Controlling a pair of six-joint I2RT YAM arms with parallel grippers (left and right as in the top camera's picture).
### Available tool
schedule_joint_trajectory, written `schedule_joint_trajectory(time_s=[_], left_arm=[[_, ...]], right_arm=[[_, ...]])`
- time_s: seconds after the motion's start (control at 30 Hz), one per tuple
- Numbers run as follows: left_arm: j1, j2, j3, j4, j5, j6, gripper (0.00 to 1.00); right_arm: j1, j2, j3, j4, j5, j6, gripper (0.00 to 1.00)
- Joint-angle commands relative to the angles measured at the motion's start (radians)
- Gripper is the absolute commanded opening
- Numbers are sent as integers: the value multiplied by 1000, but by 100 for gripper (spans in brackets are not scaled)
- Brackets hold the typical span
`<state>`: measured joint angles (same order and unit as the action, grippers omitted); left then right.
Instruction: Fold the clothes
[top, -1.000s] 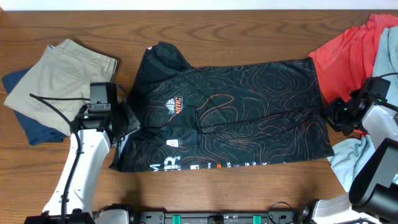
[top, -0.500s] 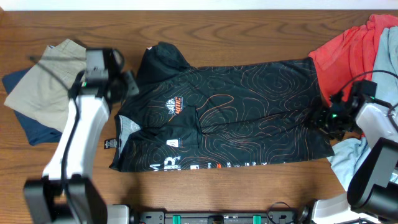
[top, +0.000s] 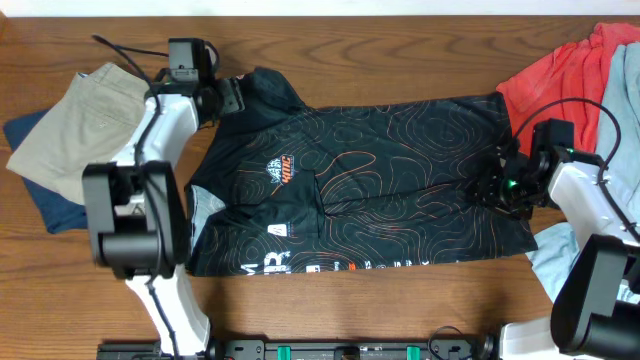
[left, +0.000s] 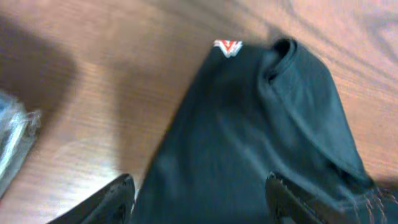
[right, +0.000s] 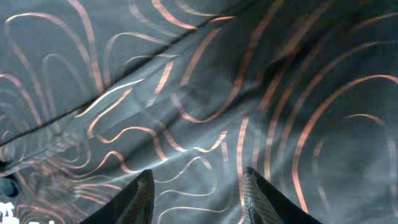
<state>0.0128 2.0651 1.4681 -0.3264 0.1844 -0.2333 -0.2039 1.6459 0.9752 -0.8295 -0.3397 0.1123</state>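
Observation:
The left gripper grabs the jersey's plain black far sleeve next, to fold the jersey's far side over toward its near side.
The clothes, a black jersey (top: 370, 185) with thin orange contour lines, lie spread flat across the middle of the table, with white lettering along the near hem. My left gripper (top: 232, 95) hovers at the jersey's far-left sleeve. In the left wrist view the gripper (left: 199, 186) stands open, with plain black sleeve cloth (left: 249, 124) below and between its fingers. My right gripper (top: 490, 190) is over the jersey's right edge. The right wrist view shows the gripper (right: 198, 177) open just above the patterned cloth (right: 186, 81), gripping nothing.
Khaki shorts (top: 95, 115) lie on a navy cloth (top: 50, 205) at the left. A red shirt (top: 565, 80) and a light blue cloth (top: 622, 95) are piled at the right. Bare wood runs along the far edge and near the front.
My left arm swung from the jersey's near-left side up to the far sleeve, and its jaws opened. My right gripper slid left onto the jersey's right edge and its jaws spread wider.

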Motion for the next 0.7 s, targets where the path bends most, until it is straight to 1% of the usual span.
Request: schedule_joint_trajectory(time_s=[0.0, 0.2, 0.37, 0.6, 0.63, 0.67], left_arm=[[1, 57, 24, 56, 10, 20, 69], [0, 130, 24, 148, 11, 18, 69], [-28, 167, 24, 153, 14, 15, 69], [-107, 179, 24, 139, 28, 15, 69], [-114, 179, 24, 139, 24, 15, 69], [-118, 179, 24, 139, 16, 15, 64]], right_arm=[[32, -25, 11, -2, -1, -9, 45], [64, -25, 11, 6, -1, 7, 47], [76, -25, 11, 31, 3, 14, 49], [76, -25, 11, 76, 4, 13, 52], [76, -25, 11, 85, 5, 13, 52], [76, -25, 11, 96, 11, 13, 52]])
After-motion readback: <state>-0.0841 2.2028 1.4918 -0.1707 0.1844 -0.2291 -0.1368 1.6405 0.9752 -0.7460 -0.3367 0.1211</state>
